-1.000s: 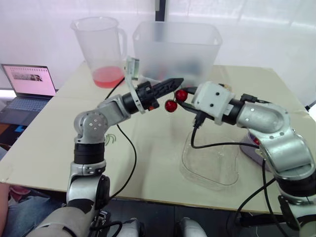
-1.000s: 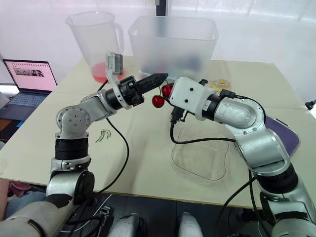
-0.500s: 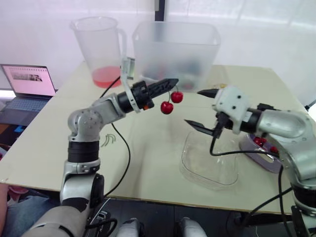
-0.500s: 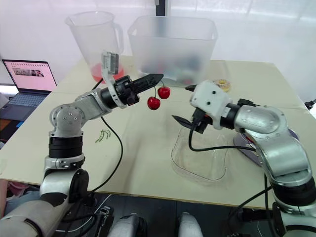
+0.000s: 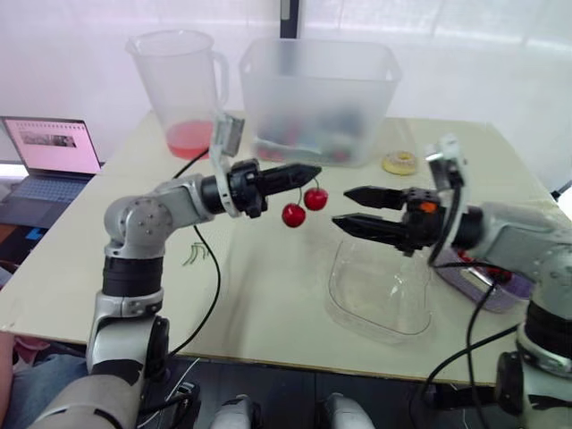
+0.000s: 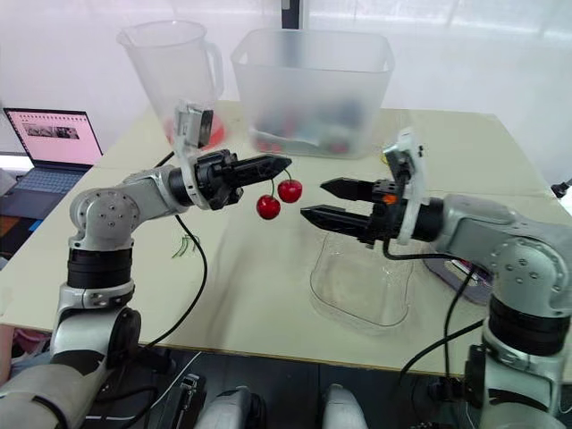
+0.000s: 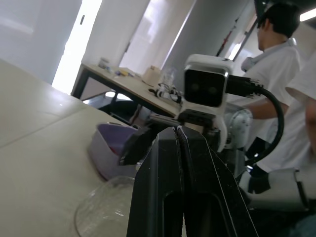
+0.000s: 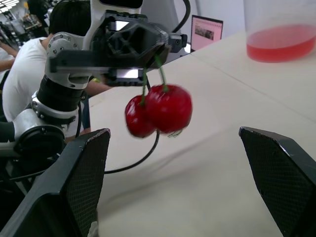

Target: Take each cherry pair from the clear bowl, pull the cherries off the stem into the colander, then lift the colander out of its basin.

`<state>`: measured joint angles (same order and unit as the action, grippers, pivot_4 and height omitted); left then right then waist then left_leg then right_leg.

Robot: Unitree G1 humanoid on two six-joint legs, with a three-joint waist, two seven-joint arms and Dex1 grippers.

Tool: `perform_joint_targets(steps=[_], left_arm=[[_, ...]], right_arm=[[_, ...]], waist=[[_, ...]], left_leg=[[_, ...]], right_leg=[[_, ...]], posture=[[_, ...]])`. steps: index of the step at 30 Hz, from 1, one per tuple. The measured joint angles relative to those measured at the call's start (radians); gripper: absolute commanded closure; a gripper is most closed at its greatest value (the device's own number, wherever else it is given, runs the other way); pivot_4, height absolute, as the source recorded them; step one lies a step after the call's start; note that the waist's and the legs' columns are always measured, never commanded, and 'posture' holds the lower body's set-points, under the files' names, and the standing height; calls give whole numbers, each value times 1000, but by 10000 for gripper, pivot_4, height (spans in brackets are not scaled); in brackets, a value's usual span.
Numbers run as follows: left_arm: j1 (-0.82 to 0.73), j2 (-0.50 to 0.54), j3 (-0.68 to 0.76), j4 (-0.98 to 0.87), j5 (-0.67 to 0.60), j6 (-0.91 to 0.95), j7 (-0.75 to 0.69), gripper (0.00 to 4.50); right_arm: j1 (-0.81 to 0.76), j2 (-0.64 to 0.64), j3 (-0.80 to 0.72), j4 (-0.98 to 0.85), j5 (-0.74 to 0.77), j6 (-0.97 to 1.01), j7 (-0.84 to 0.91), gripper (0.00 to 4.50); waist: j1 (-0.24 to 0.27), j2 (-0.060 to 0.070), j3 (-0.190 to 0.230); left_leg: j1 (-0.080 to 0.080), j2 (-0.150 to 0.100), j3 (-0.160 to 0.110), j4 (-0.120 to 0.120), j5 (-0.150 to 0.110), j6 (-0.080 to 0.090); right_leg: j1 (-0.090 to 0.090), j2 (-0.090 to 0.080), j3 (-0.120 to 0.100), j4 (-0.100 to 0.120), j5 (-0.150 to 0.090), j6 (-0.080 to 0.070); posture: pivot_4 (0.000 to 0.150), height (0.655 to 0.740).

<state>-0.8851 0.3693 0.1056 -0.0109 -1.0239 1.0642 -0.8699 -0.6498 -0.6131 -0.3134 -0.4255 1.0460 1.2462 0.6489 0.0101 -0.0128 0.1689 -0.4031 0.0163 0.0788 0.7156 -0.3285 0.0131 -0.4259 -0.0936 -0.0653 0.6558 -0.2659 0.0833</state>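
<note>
The robot's right gripper should next grab the red cherry by its free-hanging round body (image 5: 315, 198), to pull it off the thin stem (image 5: 316, 182) in the left gripper.
My left gripper (image 5: 310, 170) is shut on the green stem of a cherry pair (image 5: 303, 206), which hangs in the air above the table with both red cherries on it. My right gripper (image 5: 344, 207) stands open just to the right of the cherries, pointing at them without touching. In the right wrist view the cherries (image 8: 160, 111) hang between and beyond the two black fingers (image 8: 74, 182). The clear bowl (image 5: 380, 290) lies under the right gripper and looks empty. A purple colander (image 5: 478, 284) with red cherries in it shows at the right, partly hidden behind the right arm.
A large frosted tub (image 5: 317, 94) and a pitcher (image 5: 179, 89) with red liquid stand at the back. A yellow donut (image 5: 399, 163) lies behind the right gripper, bare green stems (image 5: 195, 255) near the left arm. A laptop (image 5: 54, 147) sits off the table's left edge.
My right gripper has let go of the cherries, opened wide and drawn back to the right. The left gripper has dropped slightly, still holding the stem with both cherries on it.
</note>
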Motion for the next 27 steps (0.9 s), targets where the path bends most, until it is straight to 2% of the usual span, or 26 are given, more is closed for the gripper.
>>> perform_joint_targets(steps=[4,7,10,20,25,27], left_arm=[[9,0,-7,-10,-12,15,-3,45000],[9,-1,-7,-11,-12,15,-1,45000],[9,-2,-6,-11,-14,15,3,45000],[9,-17,-4,-11,-14,14,10,45000],[9,-17,-5,-11,-11,11,7,45000],[9,-17,-5,-11,-10,10,6,45000]], right_arm=[[-20,28,39,19,7,-37,-19,137],[-20,39,73,21,7,-55,-25,9863],[-17,40,93,21,14,-63,-30,23698],[7,49,111,21,49,-83,-70,23698],[20,49,113,20,57,-101,-86,38690],[21,48,114,20,58,-106,-94,38690]], waist=[[0,0,0],[-1,0,0],[0,0,0],[0,0,0],[-1,0,0],[0,0,0]], left_leg=[[0,0,0,0,0,0],[0,0,0,0,0,0],[0,0,0,0,0,0],[0,0,0,0,0,0],[0,0,0,0,0,0],[0,0,0,0,0,0]], right_leg=[[0,0,0,0,0,0],[0,0,0,0,0,0],[0,0,0,0,0,0],[0,0,0,0,0,0],[0,0,0,0,0,0],[0,0,0,0,0,0]], posture=[[1500,7078],[1500,7078],[1500,7078],[1500,7078],[1500,7078],[1500,7078]])
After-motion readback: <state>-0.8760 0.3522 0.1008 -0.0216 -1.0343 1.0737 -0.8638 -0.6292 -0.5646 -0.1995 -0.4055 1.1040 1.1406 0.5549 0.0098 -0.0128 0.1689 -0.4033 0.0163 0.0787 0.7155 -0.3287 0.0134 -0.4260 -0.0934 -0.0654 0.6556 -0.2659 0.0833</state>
